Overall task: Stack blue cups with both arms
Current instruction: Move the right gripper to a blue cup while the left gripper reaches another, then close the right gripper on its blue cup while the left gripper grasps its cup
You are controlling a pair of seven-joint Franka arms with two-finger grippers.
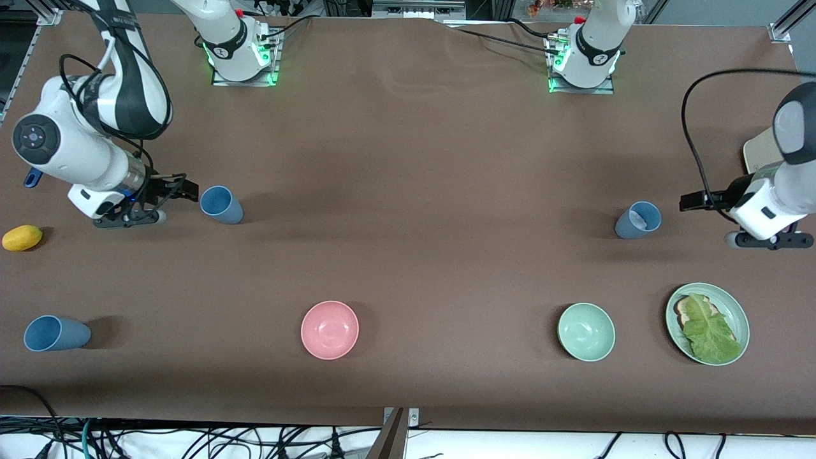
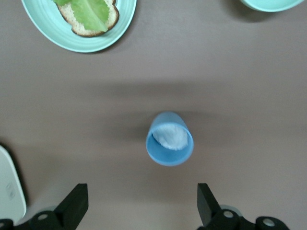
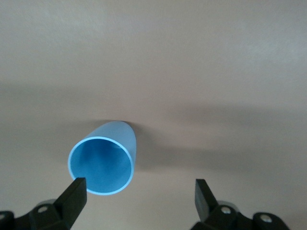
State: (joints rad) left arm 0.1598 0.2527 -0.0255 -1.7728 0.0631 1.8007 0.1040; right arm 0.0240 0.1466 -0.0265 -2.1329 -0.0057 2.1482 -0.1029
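Observation:
My right gripper is to grab the mid-blue cup by its rim next, so that the cup's base stays free to nest into the greyer blue cup.
A mid-blue cup stands toward the right arm's end of the table. My right gripper is raised well above the table near it, open and empty. In the right wrist view the cup lies just ahead of one finger, off the middle of my right gripper. A greyer blue cup with a whitish inside stands toward the left arm's end. My left gripper is open and empty beside it, with a gap between. In the left wrist view that cup is ahead of my left gripper.
Another blue cup is near the front at the right arm's end. A yellow fruit lies by the right arm. A pink bowl, a pale green bowl and a green plate with toast and lettuce stand along the front. A white board lies by the left arm.

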